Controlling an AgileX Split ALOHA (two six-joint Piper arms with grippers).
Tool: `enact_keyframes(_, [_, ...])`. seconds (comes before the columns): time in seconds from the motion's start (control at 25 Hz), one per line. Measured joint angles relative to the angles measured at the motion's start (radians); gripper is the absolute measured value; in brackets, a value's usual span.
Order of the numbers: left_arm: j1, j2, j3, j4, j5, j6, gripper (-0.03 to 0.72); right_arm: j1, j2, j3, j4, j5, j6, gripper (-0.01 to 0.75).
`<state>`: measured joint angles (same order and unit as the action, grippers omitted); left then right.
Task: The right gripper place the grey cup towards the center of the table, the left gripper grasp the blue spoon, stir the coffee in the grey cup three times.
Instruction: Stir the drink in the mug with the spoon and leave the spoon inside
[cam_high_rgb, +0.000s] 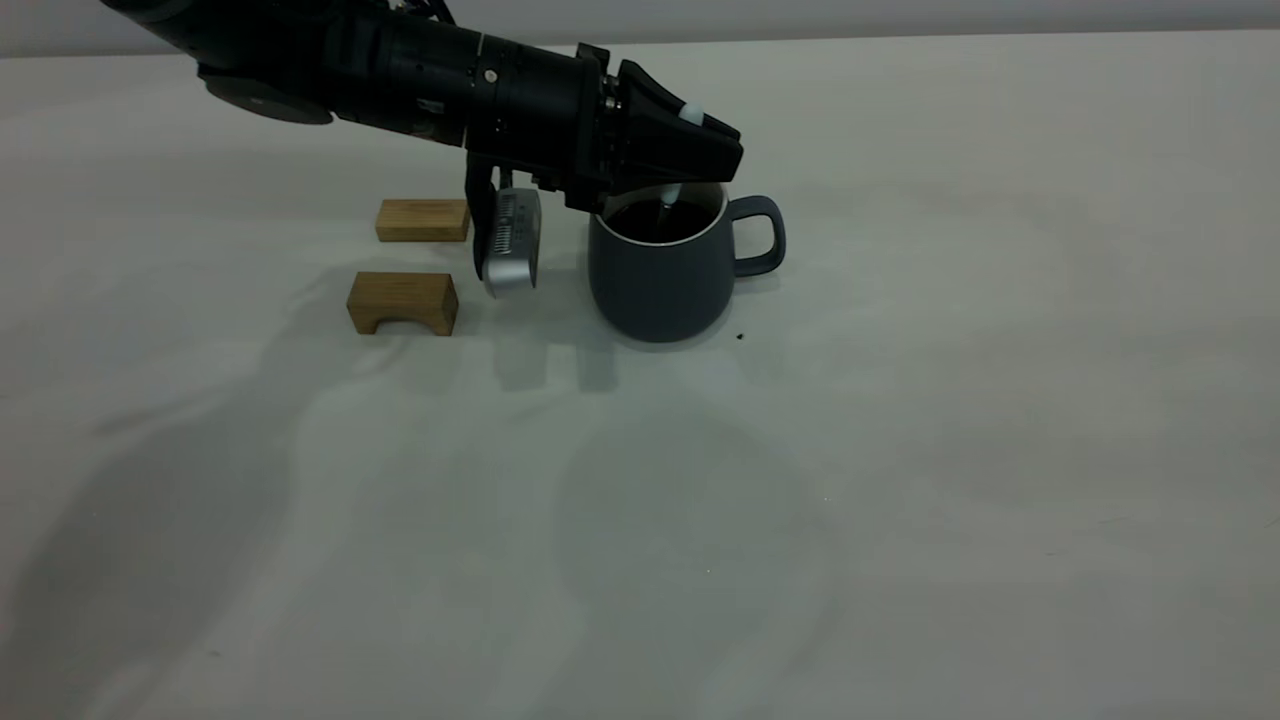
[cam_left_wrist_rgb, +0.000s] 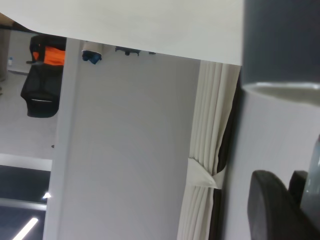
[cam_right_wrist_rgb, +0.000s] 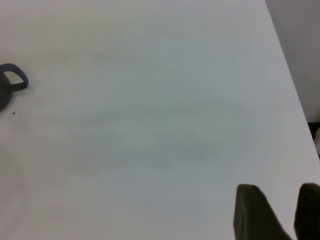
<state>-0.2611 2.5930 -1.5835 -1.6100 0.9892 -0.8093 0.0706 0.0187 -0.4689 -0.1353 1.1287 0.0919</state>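
Observation:
My left gripper opens now, since the blue spoon's neck (cam_high_rgb: 668, 197) dips inside the grey cup's rim (cam_high_rgb: 663, 244), so the spoon would remain in the cup.
The grey cup (cam_high_rgb: 660, 275) stands upright near the table's (cam_high_rgb: 900, 450) middle, its handle pointing right, with dark coffee (cam_high_rgb: 650, 222) inside. My left gripper (cam_high_rgb: 712, 152) hovers over the cup's rim, shut on the pale spoon (cam_high_rgb: 691, 113). The spoon's pale handle end pokes out above the fingers and its metal neck dips into the coffee. In the left wrist view the cup's wall (cam_left_wrist_rgb: 280, 40) fills one corner, beside my dark fingers (cam_left_wrist_rgb: 272, 210) and the spoon handle (cam_left_wrist_rgb: 315, 170). My right gripper (cam_right_wrist_rgb: 282, 215) is off to the side, open and holding nothing, with the cup handle (cam_right_wrist_rgb: 14, 80) far off.
Two small wooden blocks (cam_high_rgb: 422, 220) (cam_high_rgb: 402, 302) lie left of the cup, under the left arm's camera module (cam_high_rgb: 512, 245). A tiny dark speck (cam_high_rgb: 740, 337) sits by the cup's base. Bare table stretches in front and to the right.

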Motion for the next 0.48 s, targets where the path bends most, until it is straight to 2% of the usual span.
enact_keyframes(0.36, [0.017,0.0,0.0,-0.008,0.018,-0.004,0.104,0.0,0.0,0.0,0.0,0.0,0.0,0.239])
enact_keyframes(0.48, [0.02,0.0,0.0,-0.009,0.023,-0.004,0.146,0.0,0.0,0.0,0.0,0.0,0.0,0.239])
